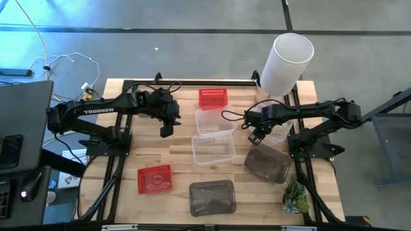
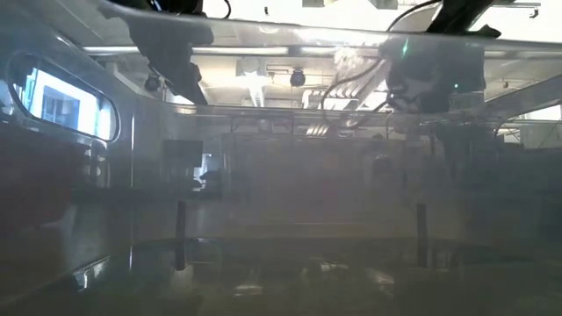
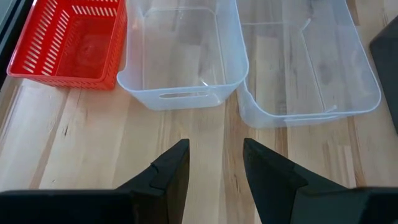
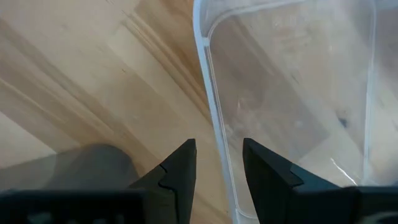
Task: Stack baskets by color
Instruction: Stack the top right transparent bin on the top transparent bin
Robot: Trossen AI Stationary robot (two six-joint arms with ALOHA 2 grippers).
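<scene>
My right gripper grabs this clear basket by its side's rim (image 4: 217,118) next, to stack it onto the clear basket beside the red one.
My right gripper (image 1: 255,137) (image 4: 219,146) points down, open, over the near-left rim (image 4: 208,118) of a clear basket (image 1: 281,133) at the table's right. One finger stands over the inside of the wall and one over the outside; I see no touch. My left gripper (image 1: 166,131) (image 3: 214,146) hangs open above bare wood at centre left, holding nothing. Ahead of it lie a red basket (image 3: 68,37) and two clear baskets (image 3: 180,56) (image 3: 305,62), each flat on its bottom. A second red basket (image 1: 155,179) sits near left. Two grey baskets (image 1: 268,163) (image 1: 212,197) lie toward the near edge.
A tall white cylinder (image 1: 286,63) stands at the far right corner, close behind the right arm. A small green plant (image 1: 295,196) sits at the near right corner. Bare wood shows between the left gripper and the near red basket. The low view looks through a hazy basket wall.
</scene>
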